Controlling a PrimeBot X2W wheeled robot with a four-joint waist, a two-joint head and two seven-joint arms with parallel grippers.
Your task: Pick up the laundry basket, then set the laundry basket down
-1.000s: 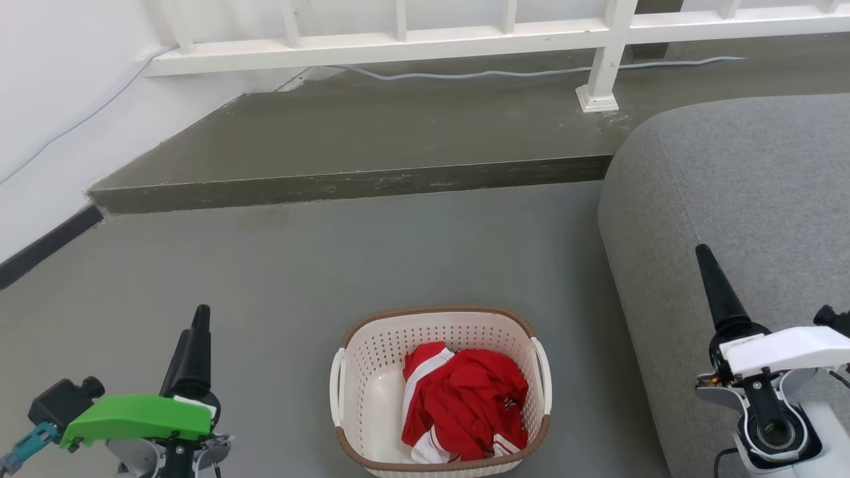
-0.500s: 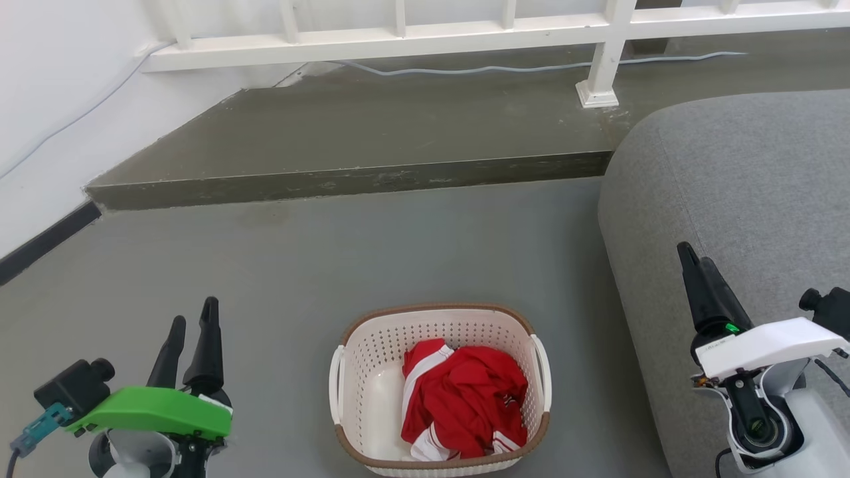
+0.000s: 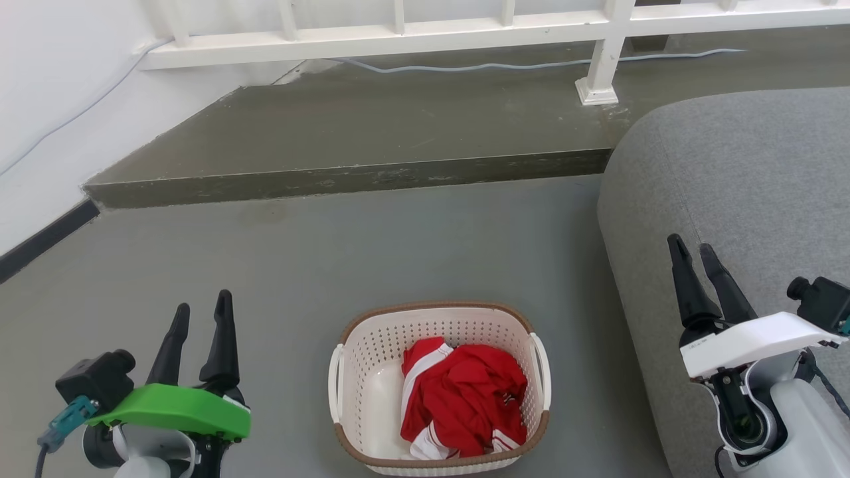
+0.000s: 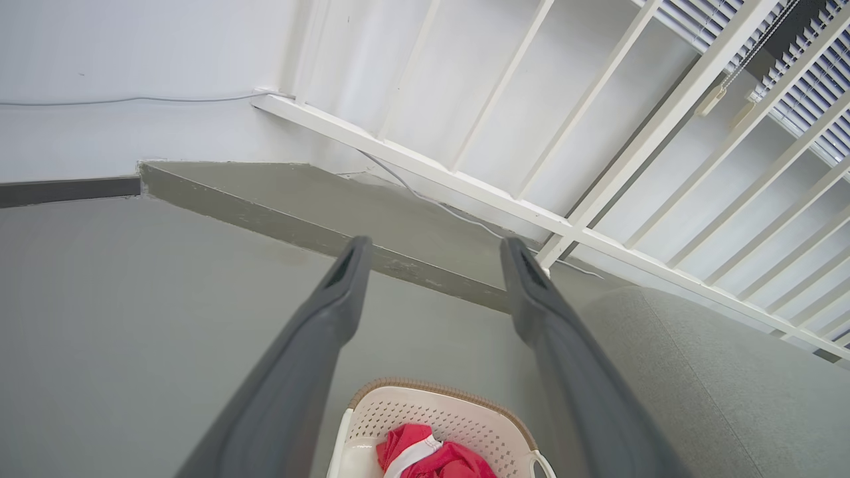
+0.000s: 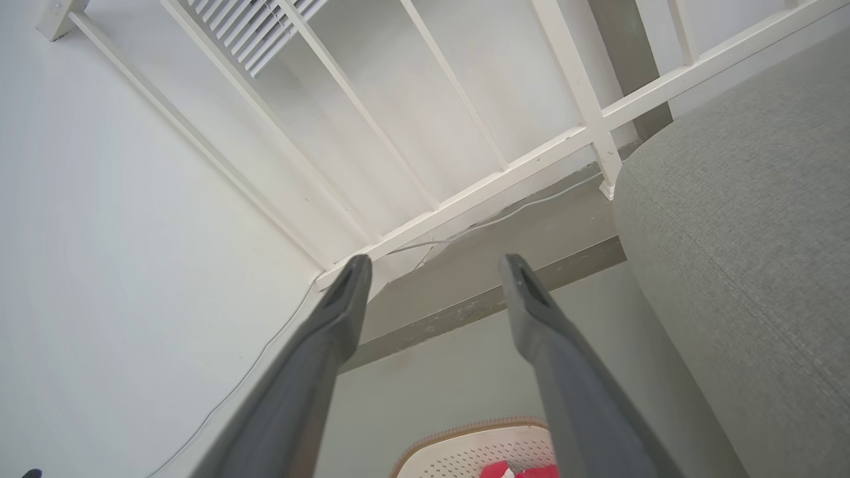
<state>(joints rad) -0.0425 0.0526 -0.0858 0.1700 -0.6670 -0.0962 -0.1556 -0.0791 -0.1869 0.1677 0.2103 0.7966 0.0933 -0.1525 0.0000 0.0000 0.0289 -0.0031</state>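
The basket's body is far wider than my open fingers. My left gripper grabs the basket by the slim loop handle at its emptier end point(image 3: 335, 384) next.
The laundry basket point(image 3: 372, 362), cream-white and perforated with a brown rim, stands on the grey floor at the bottom centre of the head view, with red and white clothes point(image 3: 465, 398) inside. White loop handles sit at its left and right sides. My left gripper point(image 3: 202, 302) is open, well to the left of the basket and apart from it. My right gripper point(image 3: 692, 244) is open too, over the grey sofa to the right. The left wrist view has the basket point(image 4: 425, 415) low between the open fingers point(image 4: 332, 312). Its rim point(image 5: 465, 435) peeks in at the bottom of the right wrist view.
A grey sofa point(image 3: 750, 199) fills the right side, close to the basket. A raised concrete step point(image 3: 345, 179) runs across behind, with a white railing point(image 3: 465, 30) and a loose cable on it. A white wall stands at the left.
Both grippers have opened from shut. The left arm has shifted slightly right and up the view, the right arm slightly left. The basket stays where it was.
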